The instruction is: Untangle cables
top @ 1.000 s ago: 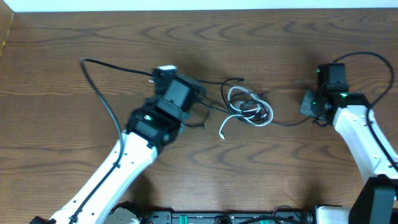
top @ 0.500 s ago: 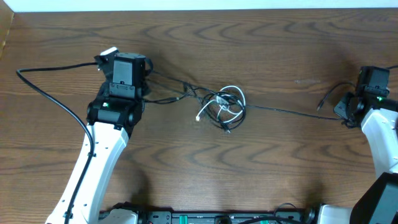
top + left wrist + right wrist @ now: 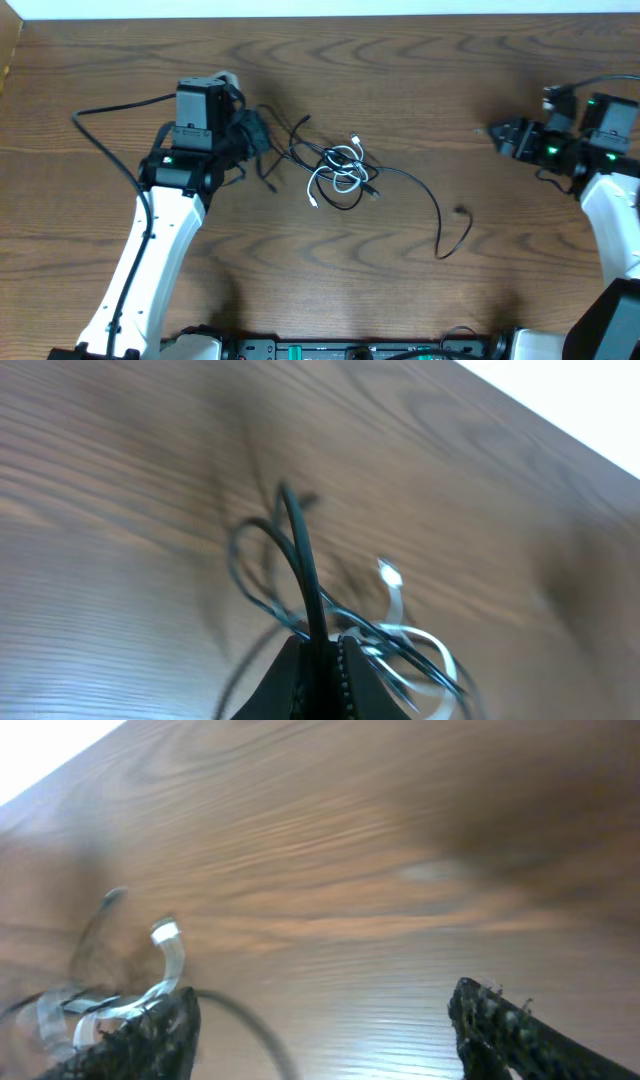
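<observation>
I will next grab the white cord with my right gripper by the loops of its coil, to pull the cord out of the black cords.
The cables lie in a tangle [image 3: 340,170] at mid-table: thin black cords looped with one white cord [image 3: 345,155]. My left gripper [image 3: 256,136] sits just left of the tangle, shut on a black cord [image 3: 305,575] that rises from its jaws [image 3: 322,648]; the white cord [image 3: 396,588] shows blurred beyond. One black cord [image 3: 425,195] trails right from the tangle and ends in a small plug [image 3: 460,211]. My right gripper [image 3: 500,133] hovers at the far right, open and holding nothing. In the right wrist view [image 3: 325,1030] the white cord [image 3: 165,948] lies to the left.
The left arm's thick black wire [image 3: 105,125] arcs over the table to the left of that arm. The table's far edge [image 3: 320,14] runs along the top. Bare wood [image 3: 400,290] lies in front of the tangle.
My right gripper has opened and let go of the long black cord, which now lies slack on the table. The left gripper shifted left, and the tangle drew left and loosened.
</observation>
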Robot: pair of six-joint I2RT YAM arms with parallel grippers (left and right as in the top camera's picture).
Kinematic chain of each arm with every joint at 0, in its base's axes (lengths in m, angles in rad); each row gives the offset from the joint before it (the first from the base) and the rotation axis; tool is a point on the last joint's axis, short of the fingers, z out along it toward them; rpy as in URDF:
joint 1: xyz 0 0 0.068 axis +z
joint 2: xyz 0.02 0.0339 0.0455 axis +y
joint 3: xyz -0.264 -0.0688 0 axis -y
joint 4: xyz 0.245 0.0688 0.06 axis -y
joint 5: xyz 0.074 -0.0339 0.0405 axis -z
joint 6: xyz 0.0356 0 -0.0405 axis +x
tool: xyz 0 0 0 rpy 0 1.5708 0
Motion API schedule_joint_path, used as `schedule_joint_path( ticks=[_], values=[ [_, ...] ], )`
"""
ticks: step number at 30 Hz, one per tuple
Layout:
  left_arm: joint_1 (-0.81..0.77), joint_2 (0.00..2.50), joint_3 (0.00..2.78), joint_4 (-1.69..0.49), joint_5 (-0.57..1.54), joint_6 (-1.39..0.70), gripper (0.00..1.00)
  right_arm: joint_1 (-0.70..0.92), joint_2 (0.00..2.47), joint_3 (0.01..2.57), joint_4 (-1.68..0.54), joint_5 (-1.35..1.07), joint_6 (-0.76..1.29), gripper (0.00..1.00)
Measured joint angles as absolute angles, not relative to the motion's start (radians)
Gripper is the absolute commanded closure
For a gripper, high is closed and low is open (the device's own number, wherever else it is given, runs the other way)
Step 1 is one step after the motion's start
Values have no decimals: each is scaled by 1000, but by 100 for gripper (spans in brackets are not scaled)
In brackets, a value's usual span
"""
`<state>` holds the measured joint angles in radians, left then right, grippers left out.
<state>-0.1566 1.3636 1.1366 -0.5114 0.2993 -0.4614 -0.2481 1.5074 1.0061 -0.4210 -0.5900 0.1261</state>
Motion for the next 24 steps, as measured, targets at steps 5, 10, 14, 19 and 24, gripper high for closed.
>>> schedule_joint_path(
  ticks=[5,10,14,19,24],
  values=[
    [-196,1372,1136,-488,450,-441,92,-110,1507,1006,-421,-655,78,15],
    [-226,1372,1137,-491,500,-400,92,72,1507,1007,-394,-588,56,16],
    [-265,1383,1136,-515,494,-387,92,207,1510,1007,-365,-487,50,17],
    [-306,1404,1136,-524,468,-384,92,301,1598,1007,-296,-441,49,19],
    [-313,1405,1136,-550,439,-384,92,339,1716,1007,-191,-427,115,39]
  ],
)
